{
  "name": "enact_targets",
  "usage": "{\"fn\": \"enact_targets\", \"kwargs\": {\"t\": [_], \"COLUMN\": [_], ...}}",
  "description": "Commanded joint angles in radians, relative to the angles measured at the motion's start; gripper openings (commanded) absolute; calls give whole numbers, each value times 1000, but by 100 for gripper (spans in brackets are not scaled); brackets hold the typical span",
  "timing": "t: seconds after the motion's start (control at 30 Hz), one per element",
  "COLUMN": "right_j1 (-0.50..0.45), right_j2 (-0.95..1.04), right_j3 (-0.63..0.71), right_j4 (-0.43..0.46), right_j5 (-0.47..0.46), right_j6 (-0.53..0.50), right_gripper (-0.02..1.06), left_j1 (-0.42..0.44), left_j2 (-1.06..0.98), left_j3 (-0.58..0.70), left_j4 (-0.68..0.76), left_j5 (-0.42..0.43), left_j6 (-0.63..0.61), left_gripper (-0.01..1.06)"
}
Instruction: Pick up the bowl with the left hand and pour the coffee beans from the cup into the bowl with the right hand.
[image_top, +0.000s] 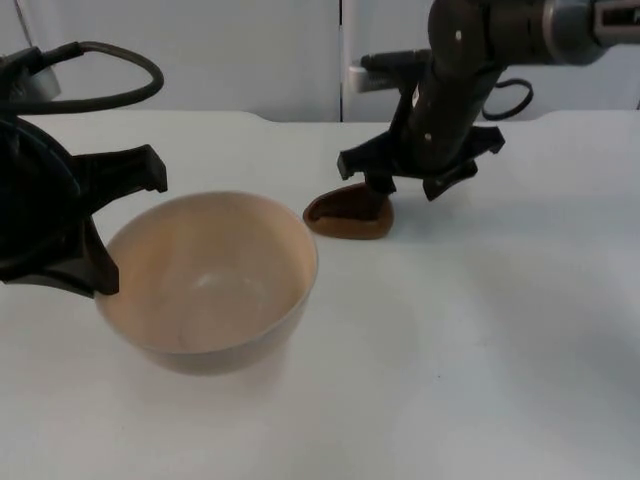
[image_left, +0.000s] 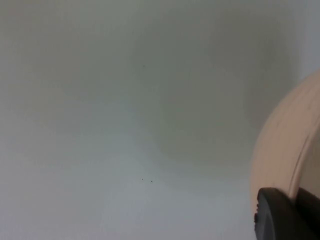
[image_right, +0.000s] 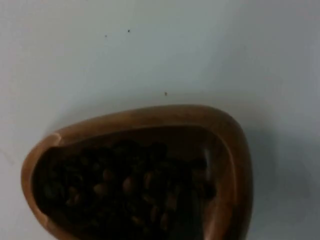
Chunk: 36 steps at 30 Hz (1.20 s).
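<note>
The wooden cup has coffee beans loose inside, so my right gripper will next grab it by its side at the cup's wide end (image_top: 388, 212) and keep it level.
A large beige bowl (image_top: 210, 280) is at the left, and its inside looks bare. My left gripper (image_top: 95, 285) is at its left rim and seems shut on it. In the left wrist view a black fingertip (image_left: 285, 217) lies against the bowl's outer wall (image_left: 287, 150). A small brown wooden cup (image_top: 348, 215) full of dark coffee beans (image_right: 125, 190) rests on the table near the middle. My right gripper (image_top: 408, 190) hovers open at the cup's right end. One dark fingertip (image_right: 192, 220) reaches over the beans, just inside the cup's wall (image_right: 227, 170).
The white table (image_top: 480, 340) stretches out in front and to the right. The grey partition wall (image_top: 250, 50) closes it off at the back, just behind the right arm.
</note>
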Motion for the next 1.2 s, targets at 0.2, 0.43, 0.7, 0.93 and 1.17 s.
{"fn": "enact_targets", "kwargs": {"t": [0.2, 0.43, 0.7, 0.93, 1.17], "right_j1": [5, 5, 5, 5, 5], "right_j2": [22, 24, 24, 24, 15], "right_j3": [-7, -7, -7, -7, -7], "right_j4": [5, -2, -2, -2, -23], "right_j5": [-56, -68, -101, -103, -98], "right_j6": [-7, -14, -28, -28, -33], "right_gripper": [63, 45, 13, 0, 0], "left_j1": [2, 2, 2, 2, 2], "left_j2": [-10, -10, -10, -10, -10], "left_j3": [3, 3, 3, 3, 3], "left_j4": [-8, -9, -9, -9, -9], "left_j5": [-12, -14, -16, -16, -16], "left_j6": [-5, -5, -5, -5, -5], "left_gripper": [0, 0, 0, 0, 0]}}
